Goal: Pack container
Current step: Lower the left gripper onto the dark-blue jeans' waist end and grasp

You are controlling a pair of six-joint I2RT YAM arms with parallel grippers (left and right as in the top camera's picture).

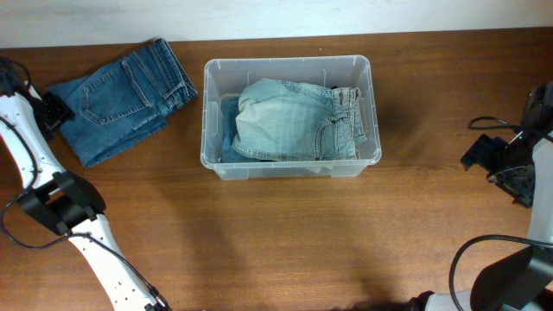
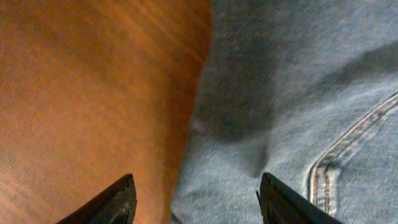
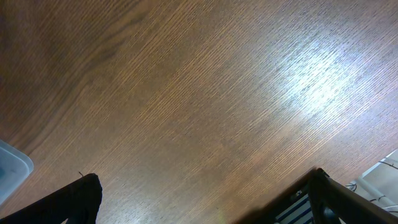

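I will next grab the darker folded jeans with my left gripper by their edge farthest from the container, and so lay them inside it waistband first.
The clear plastic container stands at the table's middle back, and a folded pair of light blue jeans lies inside it. A darker folded pair of jeans lies on the table at the back left. My left gripper is at that pair's left edge. In the left wrist view its jaws stand open astride the denim's edge, one finger over bare wood and the other over cloth. My right gripper hovers open over bare wood at the far right, with nothing between its fingers.
The wooden table runs to a pale wall at the back. A corner of the container shows at the right wrist view's lower left. Black cables trail by the right arm.
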